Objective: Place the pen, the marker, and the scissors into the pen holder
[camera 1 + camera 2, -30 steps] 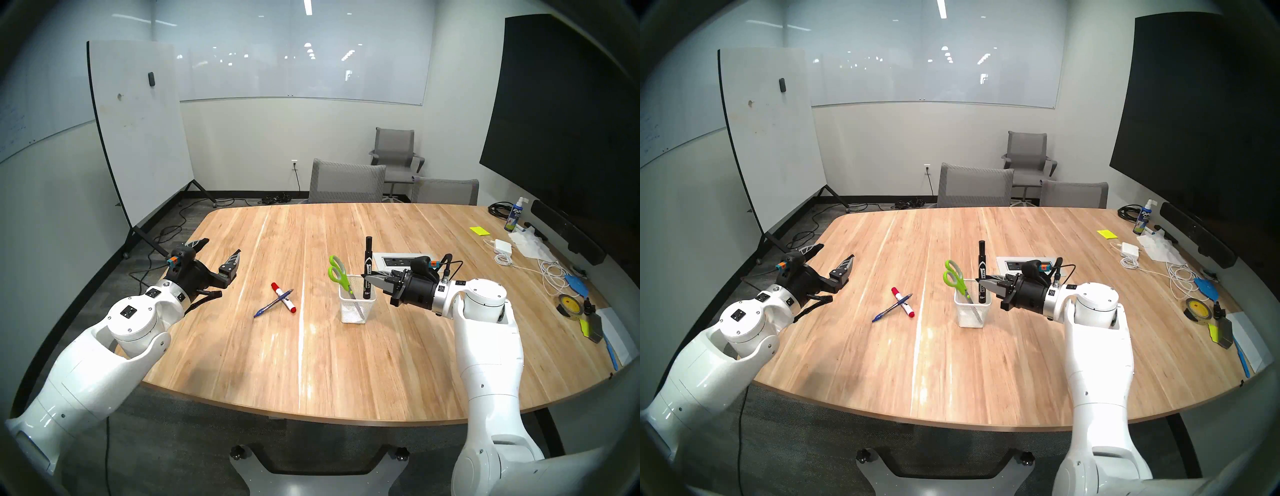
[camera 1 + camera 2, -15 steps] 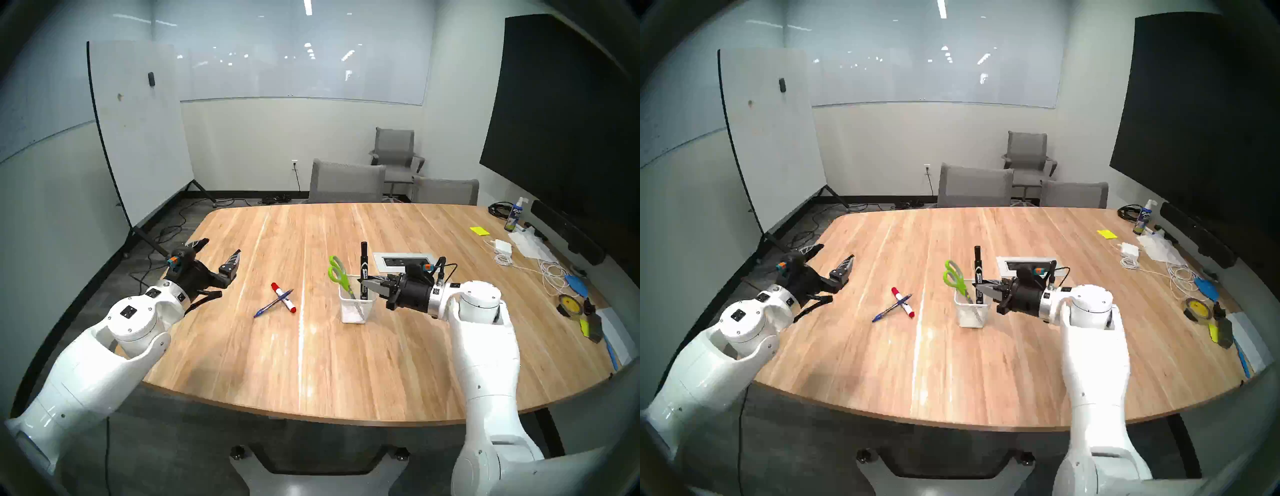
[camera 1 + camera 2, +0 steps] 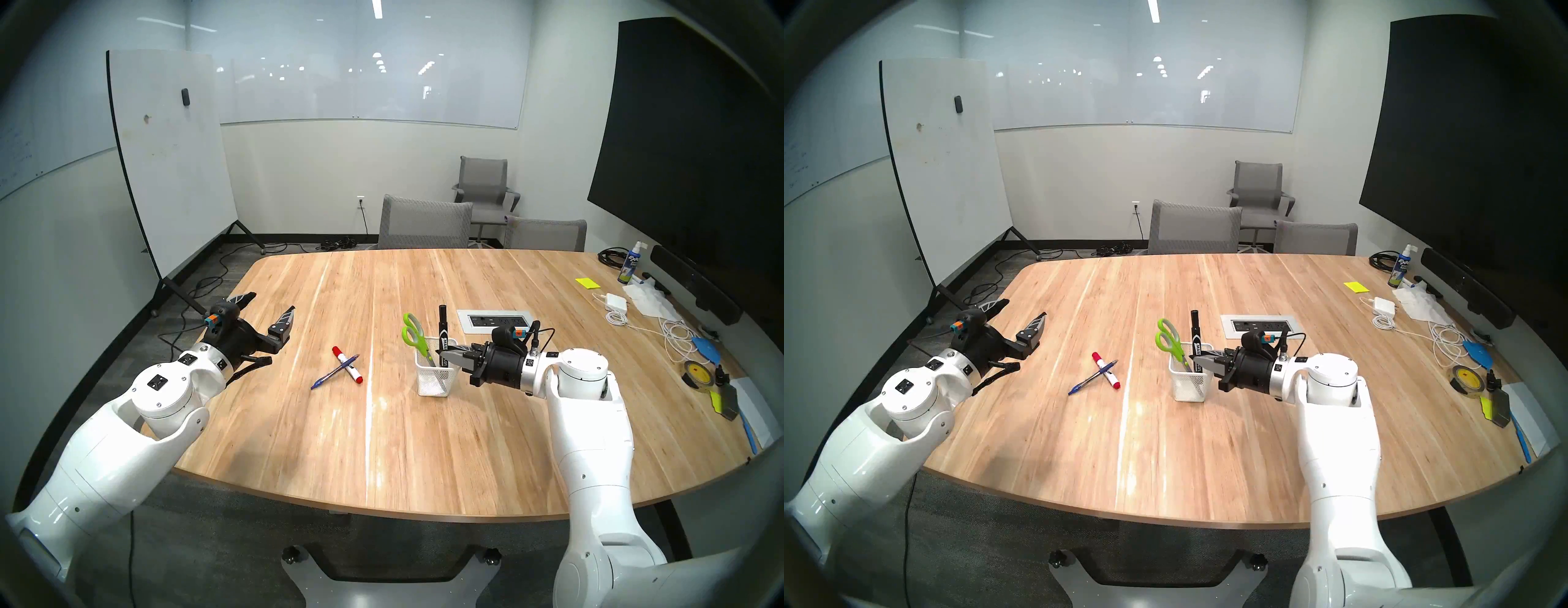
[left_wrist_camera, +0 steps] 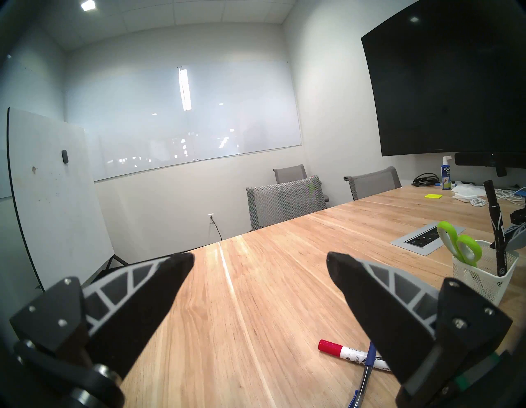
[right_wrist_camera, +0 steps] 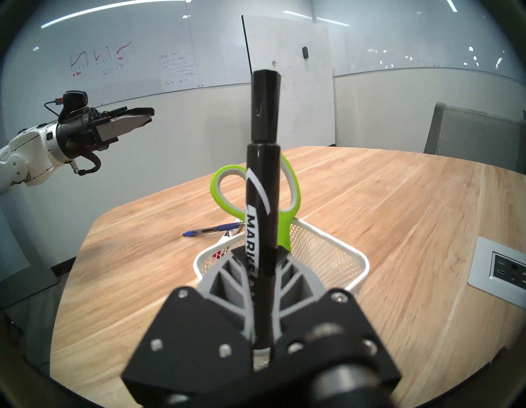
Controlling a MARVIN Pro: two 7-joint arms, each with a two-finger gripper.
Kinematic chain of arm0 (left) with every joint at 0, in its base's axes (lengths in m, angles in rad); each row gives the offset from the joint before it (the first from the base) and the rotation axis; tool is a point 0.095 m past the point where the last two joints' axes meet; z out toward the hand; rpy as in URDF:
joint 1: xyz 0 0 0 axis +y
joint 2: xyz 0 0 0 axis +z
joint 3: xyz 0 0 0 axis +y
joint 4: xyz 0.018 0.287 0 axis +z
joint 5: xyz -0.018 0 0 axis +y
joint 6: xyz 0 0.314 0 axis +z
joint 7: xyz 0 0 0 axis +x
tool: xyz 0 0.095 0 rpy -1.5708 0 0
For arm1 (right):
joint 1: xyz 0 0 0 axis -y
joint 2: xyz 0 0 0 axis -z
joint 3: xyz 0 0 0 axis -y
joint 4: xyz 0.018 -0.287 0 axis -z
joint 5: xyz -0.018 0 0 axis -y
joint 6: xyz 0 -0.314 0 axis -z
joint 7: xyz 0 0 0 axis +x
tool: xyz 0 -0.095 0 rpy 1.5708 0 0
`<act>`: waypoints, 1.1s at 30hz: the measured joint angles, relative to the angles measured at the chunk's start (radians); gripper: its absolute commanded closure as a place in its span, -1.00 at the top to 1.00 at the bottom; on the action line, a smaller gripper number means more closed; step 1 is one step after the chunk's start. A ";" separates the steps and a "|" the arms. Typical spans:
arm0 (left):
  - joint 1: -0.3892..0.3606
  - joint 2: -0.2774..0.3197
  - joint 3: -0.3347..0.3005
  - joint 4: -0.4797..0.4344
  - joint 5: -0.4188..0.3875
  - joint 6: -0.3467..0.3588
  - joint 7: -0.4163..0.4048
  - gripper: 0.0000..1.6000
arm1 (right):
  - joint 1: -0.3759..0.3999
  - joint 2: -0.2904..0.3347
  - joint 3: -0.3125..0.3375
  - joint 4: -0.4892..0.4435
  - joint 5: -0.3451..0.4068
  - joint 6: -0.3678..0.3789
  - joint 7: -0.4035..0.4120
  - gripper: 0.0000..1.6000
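The black marker's lower end is inside the pen holder's rim. My right gripper opens next; the marker would remain in the white mesh pen holder [image 3: 435, 380].
My right gripper [image 3: 445, 353] is shut on an upright black marker [image 3: 443, 327], whose lower end is inside the white mesh pen holder [image 3: 435, 380]. The right wrist view shows the marker [image 5: 263, 142] pinched between the fingers above the holder's rim [image 5: 341, 256]. The green-handled scissors [image 3: 412, 335] stand in the holder, blades down. The blue pen [image 3: 335, 371] lies across a white marker with red ends [image 3: 348, 365] on the table, left of the holder. My left gripper [image 3: 273, 302] is open and empty above the table's left edge, apart from both.
A grey power outlet panel [image 3: 494, 320] is set into the table behind the holder. Cables [image 3: 674, 335], a tape roll [image 3: 698, 373] and a spray bottle [image 3: 631, 263] lie along the right edge. Grey chairs [image 3: 424, 223] stand at the far side.
My right gripper has moved down and slightly left with the black marker, so the marker sits deeper in the holder. The left arm has not moved.
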 measured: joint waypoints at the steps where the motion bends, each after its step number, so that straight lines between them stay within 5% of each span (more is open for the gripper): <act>1: 0.000 0.000 0.000 0.000 0.000 0.000 0.000 1.00 | 0.000 0.001 -0.001 0.002 -0.002 0.002 -0.001 -1.00; 11: 0.000 0.001 0.001 0.000 0.000 0.000 0.000 1.00 | 0.000 0.007 -0.009 -0.002 -0.009 0.024 -0.004 -1.00; 12: 0.000 0.001 0.001 0.000 -0.001 0.000 0.001 1.00 | 0.000 0.007 -0.010 -0.003 -0.012 0.027 -0.005 -0.80; 13: 0.000 0.001 0.001 0.000 -0.001 0.000 0.001 1.00 | 0.001 0.007 -0.011 -0.004 -0.012 0.028 -0.005 -0.80; 14: 0.000 0.001 0.001 0.000 -0.001 0.000 0.001 1.00 | 0.001 0.007 -0.011 -0.004 -0.013 0.028 -0.006 -0.47; 16: 0.000 0.001 0.001 0.000 -0.001 -0.001 0.001 1.00 | 0.001 0.008 -0.013 -0.007 -0.016 0.032 -0.008 1.00; 33: 0.000 0.002 0.002 0.000 -0.001 -0.001 0.001 1.00 | 0.005 0.001 -0.017 -0.014 -0.026 0.052 -0.025 1.00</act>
